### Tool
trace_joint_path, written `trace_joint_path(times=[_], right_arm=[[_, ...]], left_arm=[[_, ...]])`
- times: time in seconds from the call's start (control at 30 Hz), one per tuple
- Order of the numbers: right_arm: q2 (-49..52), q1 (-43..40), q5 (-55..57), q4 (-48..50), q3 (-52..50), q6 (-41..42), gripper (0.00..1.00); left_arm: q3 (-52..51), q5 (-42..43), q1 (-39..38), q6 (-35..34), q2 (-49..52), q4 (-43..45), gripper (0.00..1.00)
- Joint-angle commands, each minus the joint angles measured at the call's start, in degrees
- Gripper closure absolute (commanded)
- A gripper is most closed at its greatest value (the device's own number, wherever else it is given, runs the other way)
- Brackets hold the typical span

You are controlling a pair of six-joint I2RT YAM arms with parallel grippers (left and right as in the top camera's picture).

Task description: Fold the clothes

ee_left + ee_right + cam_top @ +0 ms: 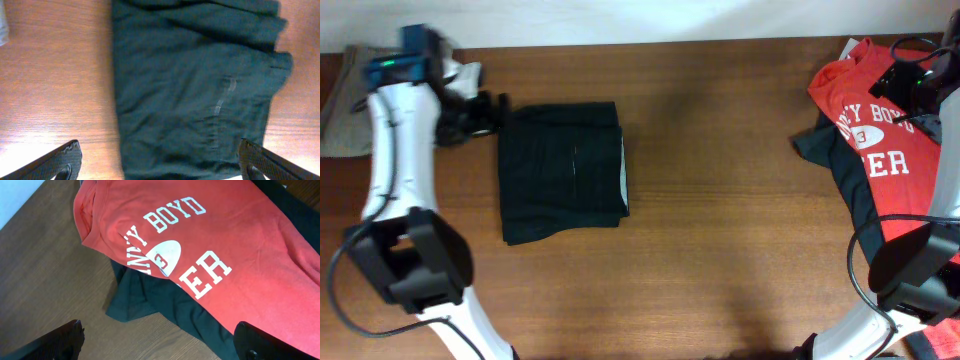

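The left gripper grabs the folded dark green garment [562, 170] next by its side edge facing the grey-beige cloth [504, 175], to draw the garment onto the grey-beige cloth.
A folded dark green garment [562, 170] lies on the wooden table left of centre; it fills the left wrist view [195, 85]. My left gripper [480, 113] is open and empty just off the garment's far left corner, its fingertips [160, 157] spread wide. A red T-shirt with white lettering [880, 130] lies unfolded at the right edge on top of a dark garment [830, 150]; both show in the right wrist view, the red shirt [210, 245] over the dark cloth [165, 305]. My right gripper [920, 85] is open and empty above the shirt, its fingertips [160, 340] wide apart.
A grey-beige cloth [342, 115] lies at the far left edge behind the left arm. Bare wooden table [720, 200] stretches between the two clothes piles. A white wall edge [20, 200] runs along the table's back.
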Motion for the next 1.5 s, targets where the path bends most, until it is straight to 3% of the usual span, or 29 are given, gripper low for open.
trace_joint_path(times=[0.0, 0.1, 0.2, 0.4, 0.63, 0.67, 0.7, 0.73, 0.77, 0.8, 0.83, 0.9, 0.93, 1.2, 1.47], right_arm=[[-0.3, 0.0, 0.6, 0.0, 0.7, 0.3, 0.01], [-0.3, 0.0, 0.6, 0.0, 0.7, 0.3, 0.01], [-0.3, 0.0, 0.6, 0.0, 0.7, 0.3, 0.01], [-0.3, 0.0, 0.6, 0.0, 0.7, 0.3, 0.01], [-0.3, 0.0, 0.6, 0.0, 0.7, 0.3, 0.01], [-0.3, 0.0, 0.6, 0.0, 0.7, 0.3, 0.01], [-0.3, 0.0, 0.6, 0.0, 0.7, 0.3, 0.01], [-0.3, 0.0, 0.6, 0.0, 0.7, 0.3, 0.01], [-0.3, 0.0, 0.6, 0.0, 0.7, 0.3, 0.01], [-0.3, 0.0, 0.6, 0.0, 0.7, 0.3, 0.01], [-0.3, 0.0, 0.6, 0.0, 0.7, 0.3, 0.01], [-0.3, 0.0, 0.6, 0.0, 0.7, 0.3, 0.01], [-0.3, 0.0, 0.6, 0.0, 0.7, 0.3, 0.01], [-0.3, 0.0, 0.6, 0.0, 0.7, 0.3, 0.01], [-0.3, 0.0, 0.6, 0.0, 0.7, 0.3, 0.01]], left_arm=[[-6.3, 9.2, 10.2, 4.4, 0.0, 1.3, 0.01], [-16.0, 19.0, 13.6, 10.3, 0.0, 6.4, 0.01], [-22.8, 19.2, 12.6, 10.3, 0.4, 13.1, 0.01], [-23.8, 15.6, 12.5, 11.7, 8.5, 15.9, 0.01], [-23.8, 23.0, 8.8, 15.8, 14.4, 17.1, 0.01], [-23.8, 23.0, 7.7, 15.8, 14.9, 18.1, 0.07], [-23.8, 23.0, 7.3, 15.5, 14.9, 19.2, 0.3], [-23.8, 23.0, 7.2, 15.0, 14.9, 20.2, 0.46], [-23.8, 23.0, 7.2, 13.4, 14.9, 21.2, 0.53], [-23.8, 22.8, 7.3, 11.8, 14.9, 22.8, 0.68], [-23.8, 22.8, 7.3, 11.4, 14.9, 23.8, 0.76], [-23.6, 21.7, 7.3, 11.4, 14.9, 24.3, 0.82], [-23.2, 19.1, 7.3, 11.3, 14.9, 24.2, 0.99], [-5.4, 3.8, 7.3, 9.6, 14.9, 17.3, 0.99], [9.5, -5.4, 7.3, 9.5, 14.9, 24.7, 0.99]])
